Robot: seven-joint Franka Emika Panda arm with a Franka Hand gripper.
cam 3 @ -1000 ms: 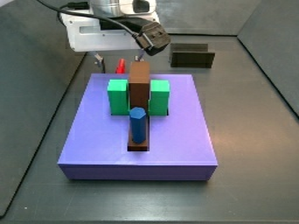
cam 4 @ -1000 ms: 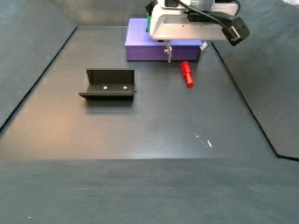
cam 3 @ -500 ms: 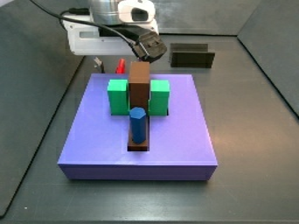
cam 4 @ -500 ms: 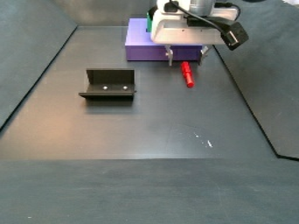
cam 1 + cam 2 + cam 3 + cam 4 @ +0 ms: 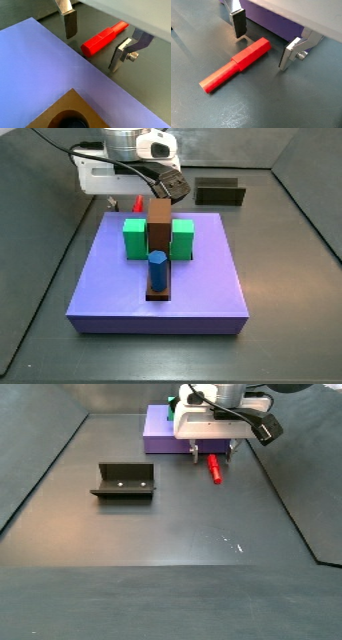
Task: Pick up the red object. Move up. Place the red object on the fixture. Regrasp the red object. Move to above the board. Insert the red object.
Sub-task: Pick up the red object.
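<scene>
My gripper grips the red object by its thicker end (image 5: 97, 43) next, to place the red object on the fixture for regrasping.
The red object (image 5: 103, 38) lies flat on the grey floor beside the purple board (image 5: 47, 65). It also shows in a wrist view (image 5: 236, 65) and in both side views (image 5: 213, 470) (image 5: 138, 203). My gripper (image 5: 92, 43) is open, low over the red object's thicker end, a finger on each side, not touching; it shows too in a wrist view (image 5: 262, 47). In a side view the gripper (image 5: 211, 452) hangs by the board's edge (image 5: 158, 439). The fixture (image 5: 123, 481) stands apart on the floor. The board (image 5: 160, 278) bears green blocks (image 5: 135, 236), a brown bar (image 5: 159, 223) and a blue peg (image 5: 158, 270).
Dark walls enclose the grey floor (image 5: 160, 534). In a side view the fixture (image 5: 219, 192) stands near the back wall behind the board. The arm's white body (image 5: 114, 170) hangs over the board's far edge.
The gripper has come down lower over the red object beside the board. The red object has not moved.
</scene>
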